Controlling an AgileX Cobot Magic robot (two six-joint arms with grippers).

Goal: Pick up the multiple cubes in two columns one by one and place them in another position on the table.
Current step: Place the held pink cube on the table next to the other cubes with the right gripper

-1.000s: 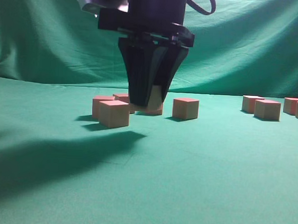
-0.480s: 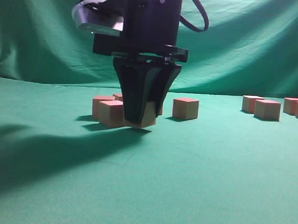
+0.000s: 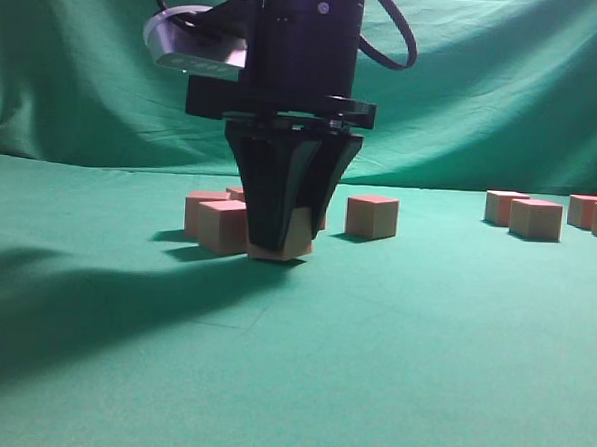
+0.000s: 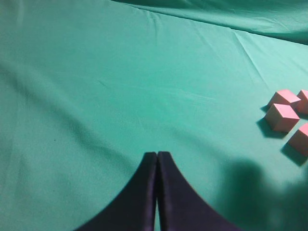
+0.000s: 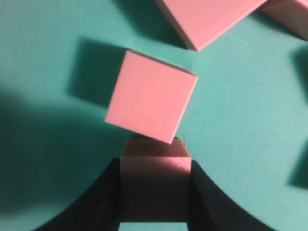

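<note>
The held cube's base [image 3: 277, 254] rests on the green table next to the other cubes, so the cube would stay there. The right gripper needs to let go of the cube.
My right gripper [image 3: 280, 249] reaches across to the centre-left of the exterior view and is shut on a cube [image 3: 298, 242], held very low over the green table [image 3: 392, 349]. In the right wrist view the held cube [image 5: 154, 187] sits between the jaws [image 5: 155, 166], and another cube [image 5: 150, 96] lies just ahead of it. Cubes [image 3: 223, 227], [image 3: 201, 204] stand beside the gripper on its left and one cube [image 3: 371, 215] on its right. My left gripper [image 4: 157, 158] is shut and empty above bare cloth; it does not show in the exterior view.
Several more cubes [image 3: 536, 218] stand in a group at the far right of the table. The left wrist view shows several cubes [image 4: 282, 117] at its right edge. The wrinkled green backdrop [image 3: 486, 93] hangs behind the table.
My right gripper has moved almost straight down with the cube, from above the table to just beside the left cluster. The other cubes have not moved.
</note>
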